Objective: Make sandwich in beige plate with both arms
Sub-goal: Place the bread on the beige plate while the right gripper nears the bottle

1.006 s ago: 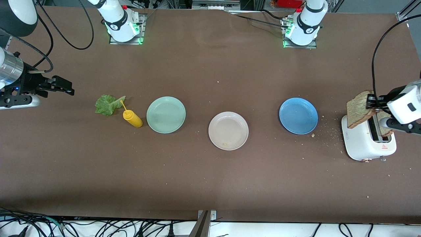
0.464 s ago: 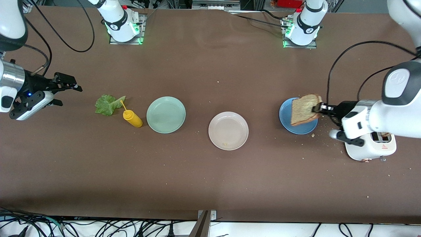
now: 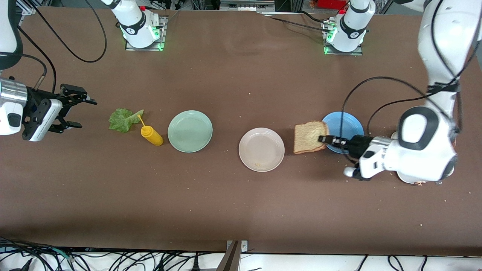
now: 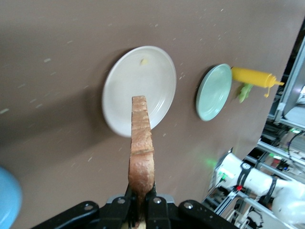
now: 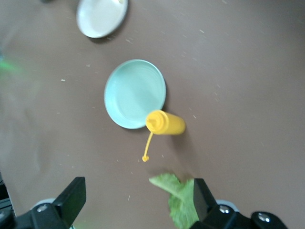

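My left gripper should lower the bread slice about 13 cm and move it about 11 cm across, over the plate, before letting go, because the slice is hanging short of the beige plate (image 3: 261,149), beside the plate's rim.
My left gripper (image 3: 327,139) is shut on one brown bread slice (image 3: 310,137) and holds it over the table between the beige plate (image 3: 261,149) and the blue plate (image 3: 343,126). In the left wrist view the slice (image 4: 141,148) shows edge-on between the jaws of the left gripper (image 4: 142,202), with the beige plate (image 4: 138,86) ahead. The green lettuce leaf (image 3: 122,119) lies on the table toward the right arm's end. My right gripper (image 3: 86,114) is open and empty, beside the lettuce; the right wrist view shows the leaf (image 5: 180,199) by one finger. No second slice shows.
A yellow squeeze bottle (image 3: 151,135) lies between the lettuce and the mint-green plate (image 3: 190,131). The white toaster (image 3: 413,180) is almost wholly hidden under my left arm. Crumbs lie around the blue plate. The beige plate holds only a small crumb.
My left arm has lifted the bread slice from the toaster and carried it past the blue plate toward the beige plate. My right gripper has shifted slightly toward the lettuce.
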